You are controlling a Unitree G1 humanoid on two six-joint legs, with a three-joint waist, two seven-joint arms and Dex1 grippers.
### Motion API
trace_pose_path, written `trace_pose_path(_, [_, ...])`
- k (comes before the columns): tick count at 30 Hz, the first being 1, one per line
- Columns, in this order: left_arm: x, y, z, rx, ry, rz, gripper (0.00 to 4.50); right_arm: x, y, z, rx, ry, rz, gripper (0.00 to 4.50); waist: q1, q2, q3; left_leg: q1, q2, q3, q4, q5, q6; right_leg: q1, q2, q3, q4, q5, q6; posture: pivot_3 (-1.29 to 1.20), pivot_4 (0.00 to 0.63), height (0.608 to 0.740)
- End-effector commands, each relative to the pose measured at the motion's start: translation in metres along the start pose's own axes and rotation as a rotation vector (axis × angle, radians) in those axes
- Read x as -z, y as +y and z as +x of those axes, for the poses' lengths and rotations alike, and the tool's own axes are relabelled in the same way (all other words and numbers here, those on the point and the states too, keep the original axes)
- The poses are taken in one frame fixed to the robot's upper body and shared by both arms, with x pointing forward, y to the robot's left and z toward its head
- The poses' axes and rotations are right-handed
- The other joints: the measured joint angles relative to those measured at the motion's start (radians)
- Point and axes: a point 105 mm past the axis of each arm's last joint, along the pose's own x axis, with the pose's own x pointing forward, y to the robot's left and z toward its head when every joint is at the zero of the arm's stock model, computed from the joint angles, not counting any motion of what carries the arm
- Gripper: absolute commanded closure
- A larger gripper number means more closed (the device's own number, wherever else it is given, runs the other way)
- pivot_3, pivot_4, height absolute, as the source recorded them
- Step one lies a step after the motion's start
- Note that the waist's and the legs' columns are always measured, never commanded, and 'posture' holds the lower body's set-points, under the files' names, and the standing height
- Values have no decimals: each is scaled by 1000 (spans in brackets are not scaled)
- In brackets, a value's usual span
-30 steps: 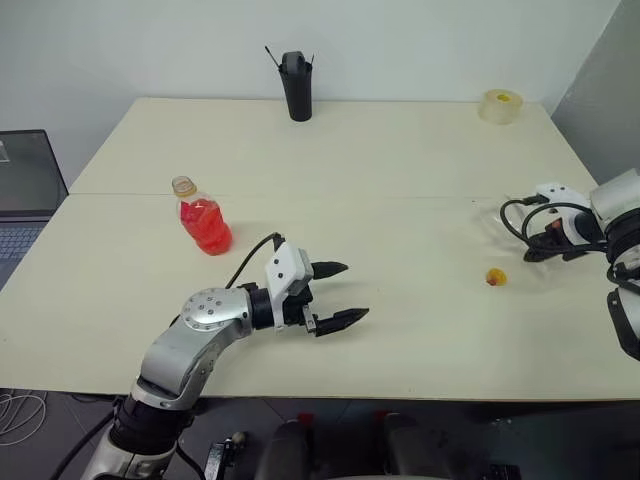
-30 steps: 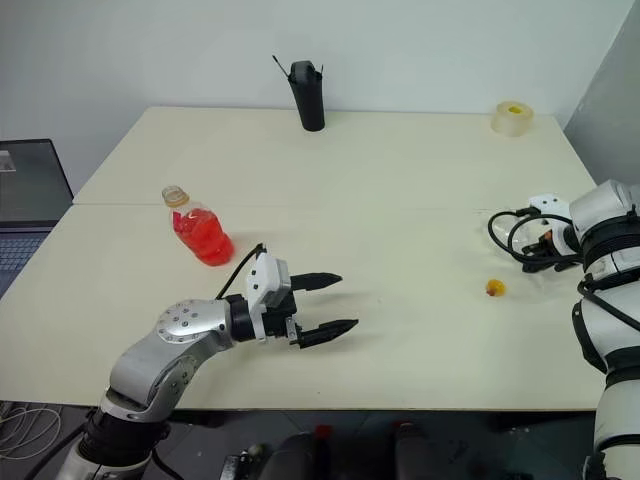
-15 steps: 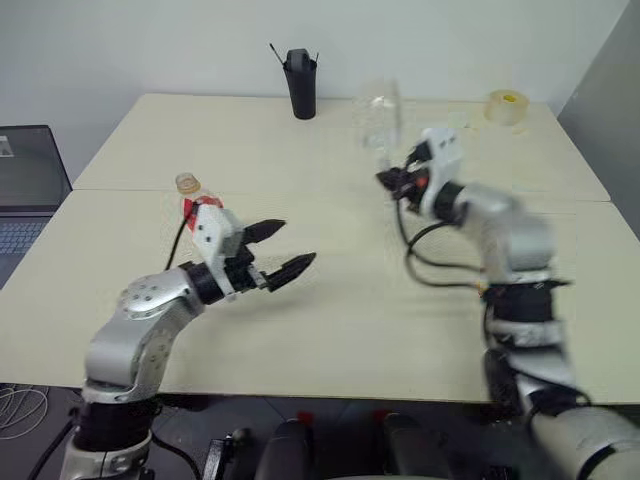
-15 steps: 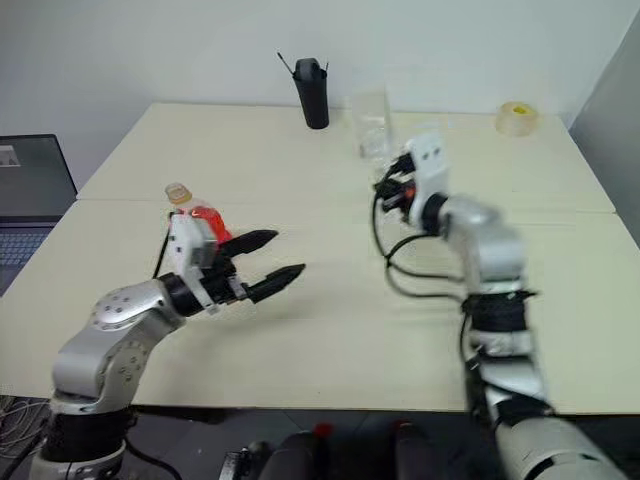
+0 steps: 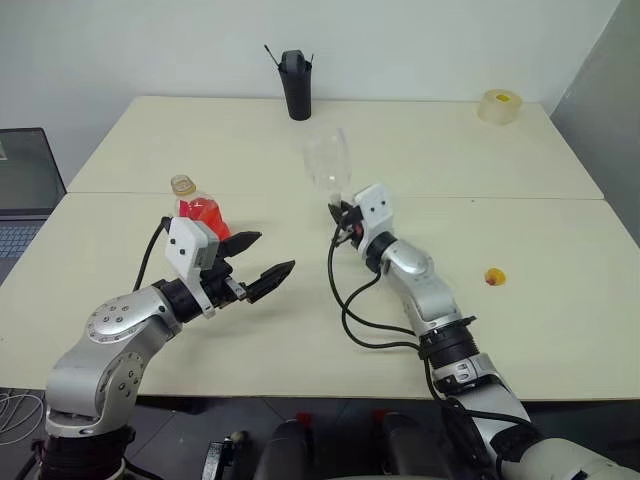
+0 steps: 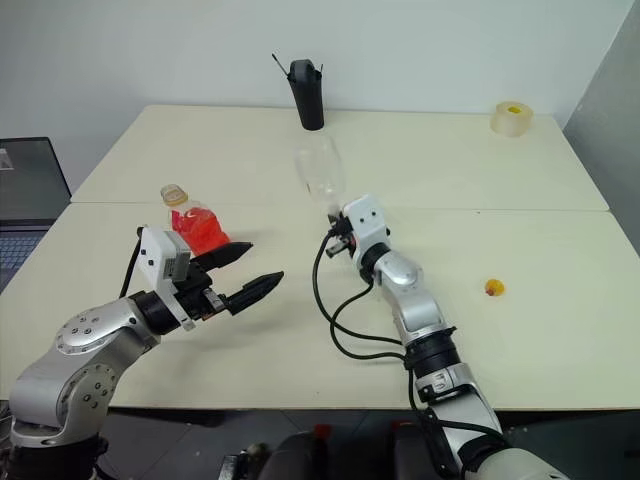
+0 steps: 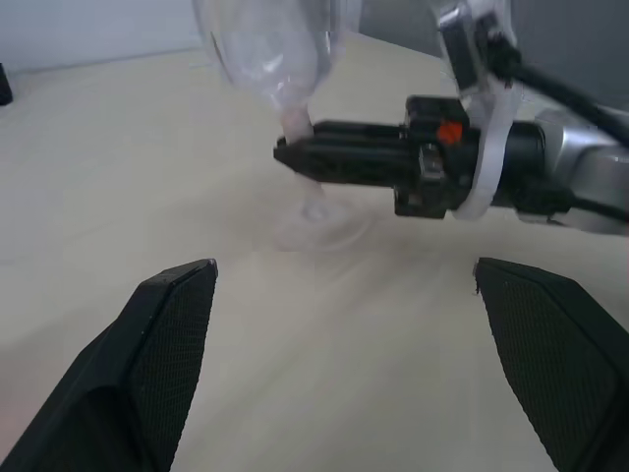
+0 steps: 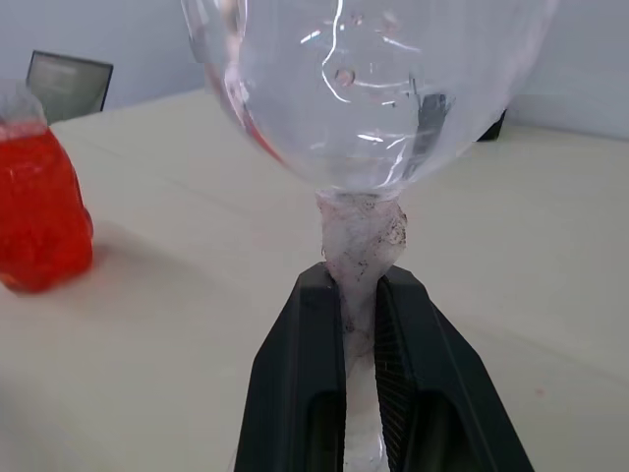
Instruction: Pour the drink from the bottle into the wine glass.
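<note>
The uncapped bottle with red drink (image 5: 200, 209) inside needs to stay steady and upright, so my left gripper should grab the bottle around its filled body (image 5: 205, 213) next.
The bottle (image 5: 199, 215) with the red drink stands uncapped on the table's left side, also seen in the right wrist view (image 8: 39, 211). My left gripper (image 5: 268, 253) hovers open just right of it, fingers pointing toward the table's middle, nothing between them. The wine glass (image 5: 327, 160) stands upright and empty at mid-table. My right gripper (image 8: 359, 295) is shut on its stem just under the bowl (image 8: 364, 88). In the left wrist view the glass's foot (image 7: 319, 224) sits at or just above the tabletop; I cannot tell which.
A tall black cup (image 5: 295, 85) stands at the table's back edge and a tape roll (image 5: 501, 104) at the back right. A small yellow-orange thing (image 5: 495, 277) lies on the right side. A laptop (image 5: 25, 190) sits beyond the left edge.
My right arm has swung in from the far right to mid-table, carrying the wine glass. My left gripper has drawn back leftward beside the bottle and stays open.
</note>
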Motion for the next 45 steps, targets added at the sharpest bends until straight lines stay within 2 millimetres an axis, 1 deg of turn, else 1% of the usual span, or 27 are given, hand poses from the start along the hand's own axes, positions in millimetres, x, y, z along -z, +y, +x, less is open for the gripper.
trace_pose_path(1, [-11, -6, -1, 16, -23, 41, 0, 6, 5, 3, -2, -5, -22, 4363, -1, 0, 0, 0, 0, 0, 0, 0, 0, 0, 0, 0, 0, 0, 0, 0, 150, 740])
trace_pose_path(4, [-11, -6, -1, 18, -20, 43, 0, 20, 7, 1, -21, 37, -40, 4363, -3, -1, -1, 4, 0, 0, -1, 0, 0, 4, 0, 0, 0, 0, 0, 0, 150, 740])
trace_pose_path(8, [-10, -6, 0, 28, -9, 51, 0, 38, -2, -9, -22, 111, -22, 4363, -6, -1, -2, 7, 1, 1, -2, 0, 0, 5, 0, 1, 0, 0, 0, 0, 150, 740])
trace_pose_path(12, [-10, -6, 2, 38, -7, 51, 0, 48, -15, -21, 11, 163, 25, 4363, -3, -3, -3, 7, 0, 1, -2, -1, 2, 6, 0, 1, 0, 0, 0, 0, 150, 740])
trace_pose_path(15, [-9, -6, 4, 47, -6, 50, 0, 54, -20, -31, 18, 195, 32, 4363, 0, -4, -6, 7, 0, 0, -2, -2, 3, 7, 0, 1, 0, 0, 0, 0, 150, 740])
trace_pose_path(18, [-9, -6, 7, 59, -6, 50, 0, 56, -22, -33, 26, 202, 33, 4363, 3, -4, -6, 9, 0, 0, -2, -2, 4, 9, 0, 1, -1, 0, 0, 0, 150, 740])
trace_pose_path(23, [-11, -2, 10, 64, -15, 50, 0, 49, -19, -28, 16, 191, 45, 4363, 5, -4, -6, 10, 0, -1, -2, -2, 4, 12, 0, 0, -2, 0, 0, 0, 150, 740])
trace_pose_path(29, [-6, 13, 6, -19, -36, 19, 0, 43, -12, -26, -34, 183, 58, 4363, 3, -4, -6, 12, 0, -1, -3, -2, 4, 13, 0, 0, -3, 0, 0, 0, 150, 740])
trace_pose_path(31, [1, 19, 2, -58, -30, 18, 0, 38, -11, -27, -45, 172, 55, 3644, 3, -4, -6, 12, 0, -1, -3, -2, 4, 13, 0, 0, -3, 0, 0, 0, 150, 740])
trace_pose_path(34, [9, 26, -4, -102, -28, 0, 0, 31, -6, -26, -74, 157, 66, 2689, 4, -3, -5, 10, 0, -1, -3, -2, 4, 12, 0, 1, -3, 0, 0, 0, 150, 740])
trace_pose_path(38, [14, 31, -8, -139, -34, -10, 0, 27, -2, -25, -92, 155, 62, 1296, 3, -3, -5, 9, 1, -1, -3, -2, 4, 9, 0, 0, -2, 0, 0, 0, 150, 740])
trace_pose_path(41, [17, 35, -13, -171, -39, -11, 0, 21, -1, -27, -111, 144, 56, 251, 2, -3, -5, 9, 1, 0, -4, -2, 4, 7, 0, 1, -2, 0, -1, 0, 150, 740])
trace_pose_path(42, [18, 37, -15, -183, -39, -9, 0, 17, -1, -30, -126, 140, 50, 36, 2, -3, -5, 8, 1, 0, -3, -2, 4, 7, 0, 1, -1, 0, -1, 0, 150, 740])
trace_pose_path(45, [22, 42, -21, -225, -39, -9, 0, 3, -1, -41, -182, 136, 22, 36, 4, -3, -5, 7, 1, 1, -3, -2, 4, 5, -1, 1, -1, 0, -1, 0, 150, 740])
